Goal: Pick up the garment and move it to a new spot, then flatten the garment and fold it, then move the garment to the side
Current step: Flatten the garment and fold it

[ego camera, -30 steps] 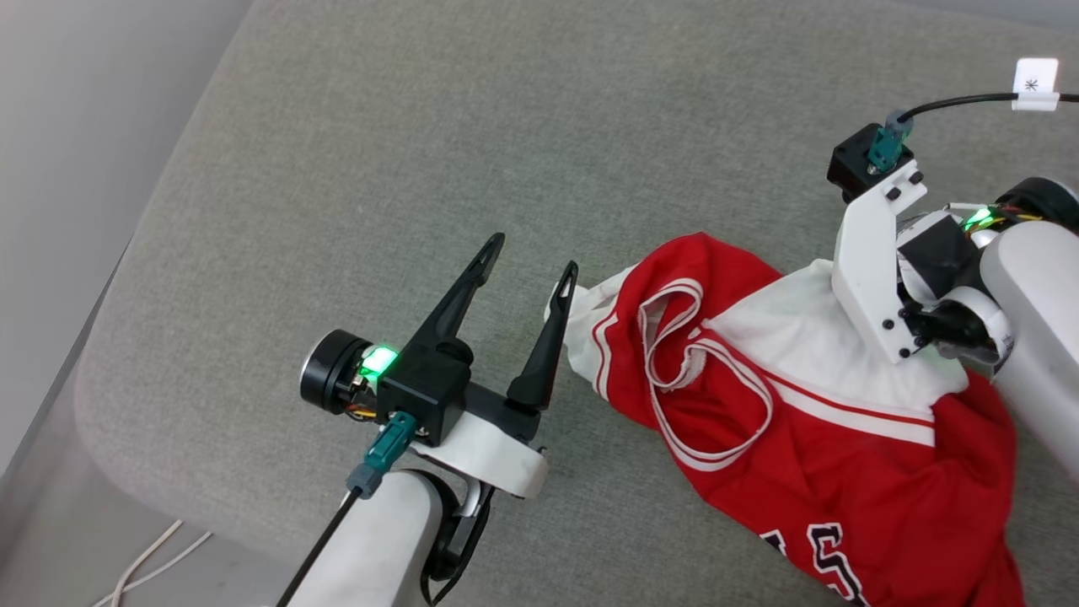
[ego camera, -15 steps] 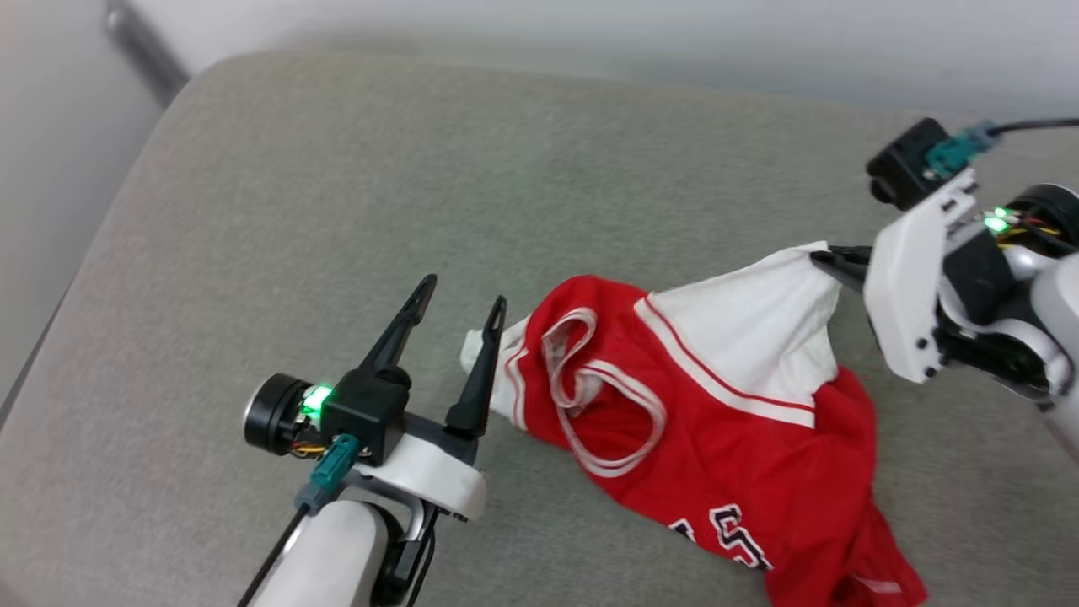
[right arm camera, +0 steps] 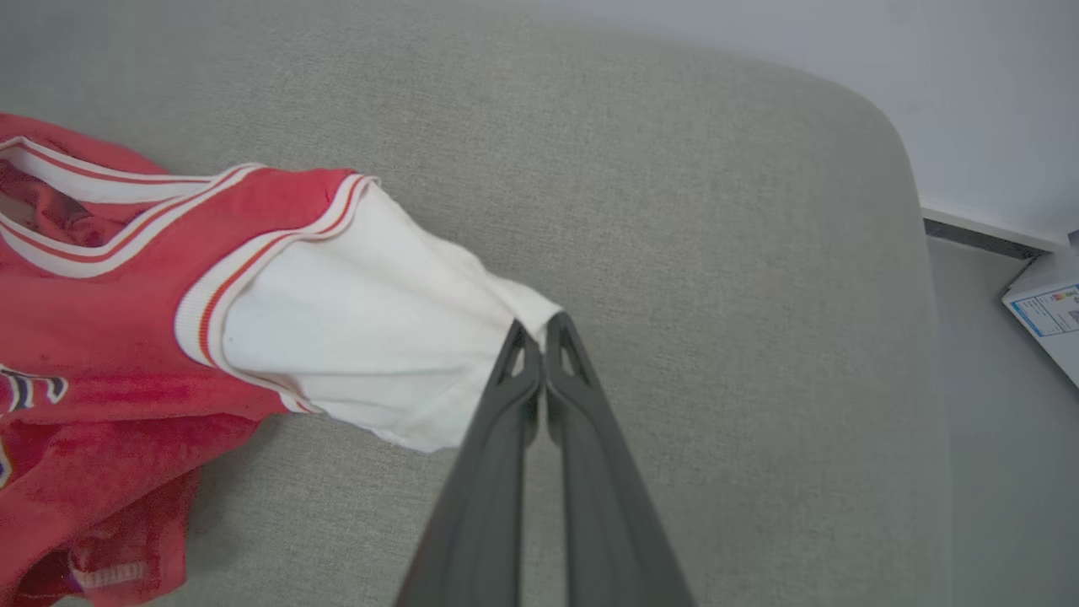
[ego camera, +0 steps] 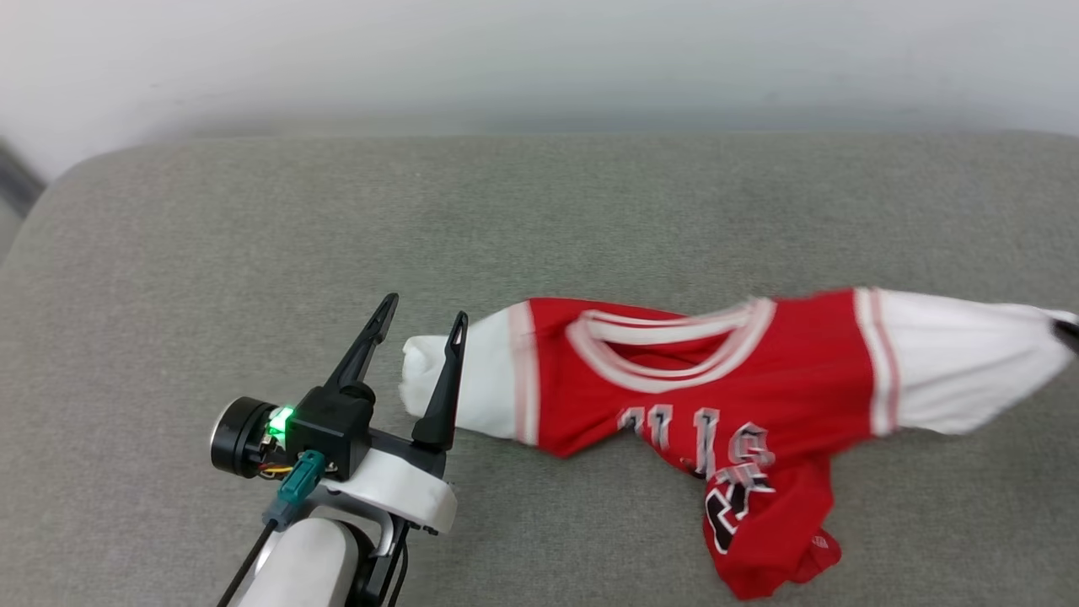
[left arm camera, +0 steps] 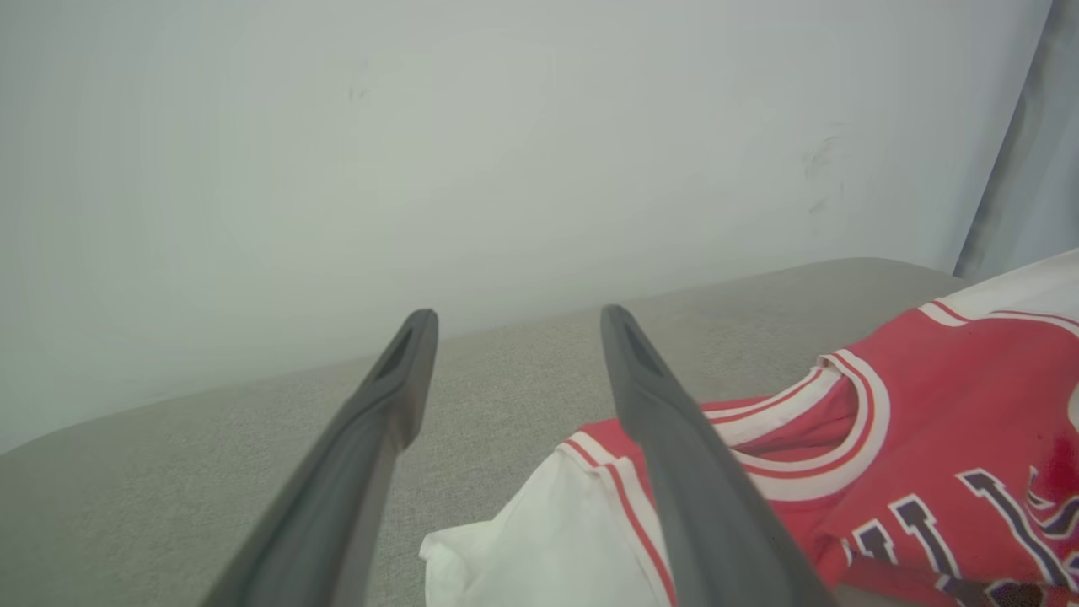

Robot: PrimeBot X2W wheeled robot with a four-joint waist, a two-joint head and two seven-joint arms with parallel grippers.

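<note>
The left gripper reaches the garment next and grabs its white sleeve's crumpled tip (ego camera: 419, 370), which sticks out free while the red body (ego camera: 774, 506) sags slack.
The garment (ego camera: 716, 396), a red jersey with white sleeves and black lettering, lies stretched sideways on the grey cushion (ego camera: 253, 244). My right gripper (right arm camera: 538, 327) is shut on the cuff of one white sleeve (right arm camera: 354, 320), pulling it taut; a dark tip of it shows at the head view's right edge. My left gripper (ego camera: 421, 308) stands open at the other white sleeve (ego camera: 472, 379), its right finger in front of the cloth and nothing between the fingers. In the left wrist view, the garment (left arm camera: 927, 447) lies to the right of the left gripper (left arm camera: 514, 324).
The cushion's rounded far right corner (right arm camera: 868, 143) drops off to a grey floor where a white appliance with a printed label stands (right arm camera: 1049, 308). A pale wall (ego camera: 539, 59) runs behind the cushion. Bare cushion surface lies left of and beyond the left gripper.
The camera has swung right and up. My right gripper has pulled the white sleeve out to the right, and the crumpled jersey is now stretched out with its lettering showing. The left gripper stays open.
</note>
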